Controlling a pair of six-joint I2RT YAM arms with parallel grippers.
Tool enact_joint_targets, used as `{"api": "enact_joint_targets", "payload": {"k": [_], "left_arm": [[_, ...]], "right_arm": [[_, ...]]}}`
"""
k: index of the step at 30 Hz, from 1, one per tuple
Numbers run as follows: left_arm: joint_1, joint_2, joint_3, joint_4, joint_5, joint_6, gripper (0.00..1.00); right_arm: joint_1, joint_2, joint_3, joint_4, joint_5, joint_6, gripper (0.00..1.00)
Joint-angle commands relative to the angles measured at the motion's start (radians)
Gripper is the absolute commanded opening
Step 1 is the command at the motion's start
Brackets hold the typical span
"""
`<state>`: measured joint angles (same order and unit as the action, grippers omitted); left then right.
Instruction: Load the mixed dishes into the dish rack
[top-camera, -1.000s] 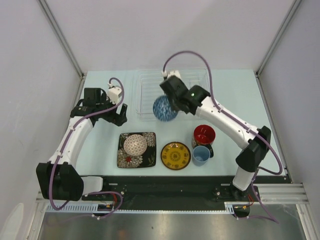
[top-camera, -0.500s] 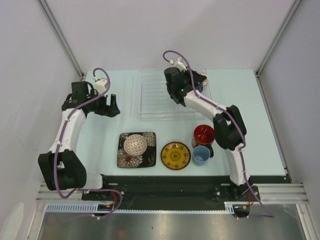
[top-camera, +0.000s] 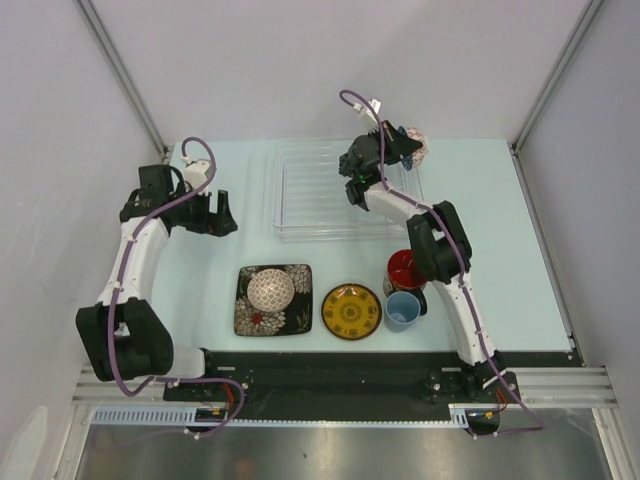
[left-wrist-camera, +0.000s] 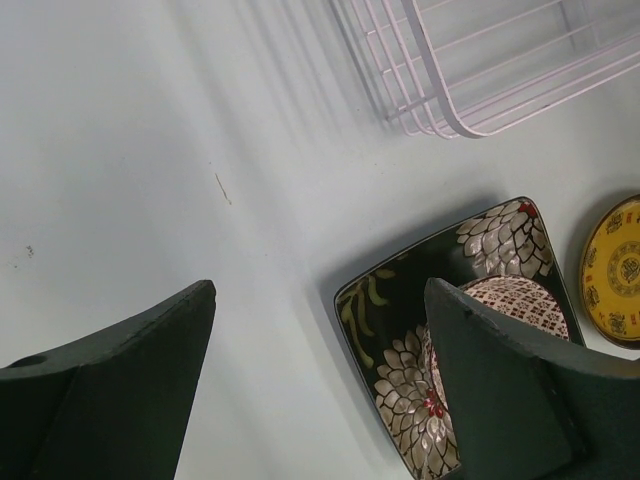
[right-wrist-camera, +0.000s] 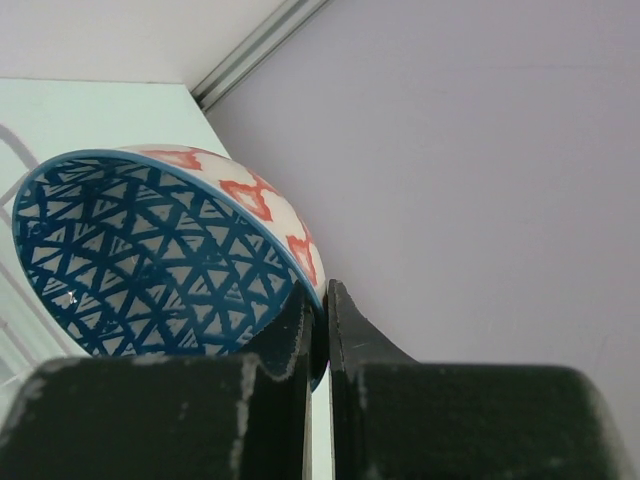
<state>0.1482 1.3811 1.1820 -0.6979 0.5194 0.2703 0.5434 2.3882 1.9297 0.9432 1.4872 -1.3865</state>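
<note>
The blue mosaic bowl (top-camera: 412, 147) still hangs with its patterned outside past the rack's edge, so it is too early to release. If my right gripper opened now, the bowl would drop short, so I should lower the gripper about 9 cm first, then let go.
My right gripper (top-camera: 396, 150) is shut on the rim of the blue mosaic bowl (top-camera: 412, 147), holding it tilted above the far right corner of the clear dish rack (top-camera: 300, 200). The right wrist view shows the bowl (right-wrist-camera: 140, 260) pinched between the fingers of that gripper (right-wrist-camera: 325, 300). My left gripper (top-camera: 222, 213) is open and empty, left of the rack. The small pinkish-white bowl (top-camera: 271, 289) sits on the black square floral plate (top-camera: 250, 318). The yellow plate (top-camera: 351, 311), red-inside cup (top-camera: 408, 269) and light blue cup (top-camera: 402, 310) stand near the front.
In the left wrist view the open gripper (left-wrist-camera: 320, 300) hovers over bare table, with the floral plate (left-wrist-camera: 400, 330), the small bowl (left-wrist-camera: 510, 300), the yellow plate (left-wrist-camera: 615, 265) and a corner of the rack (left-wrist-camera: 440, 110) to the right. Grey walls enclose the table.
My right gripper carried the blue mosaic bowl from the rack's front edge to above its far right corner. My left arm drew back to the left.
</note>
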Motion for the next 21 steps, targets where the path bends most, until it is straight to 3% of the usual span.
{"api": "enact_joint_targets", "payload": {"k": [1, 21], "left_arm": [[0.014, -0.004, 0.018, 0.009, 0.031, -0.013, 0.91], [0.019, -0.008, -0.009, 0.02, 0.016, -0.014, 0.91]], "right_arm": [[0.012, 0.063, 0.055, 0.143, 0.199, -0.04, 0.0], [-0.005, 0.198, 0.092, 0.169, 0.232, -0.062, 0.0]]}}
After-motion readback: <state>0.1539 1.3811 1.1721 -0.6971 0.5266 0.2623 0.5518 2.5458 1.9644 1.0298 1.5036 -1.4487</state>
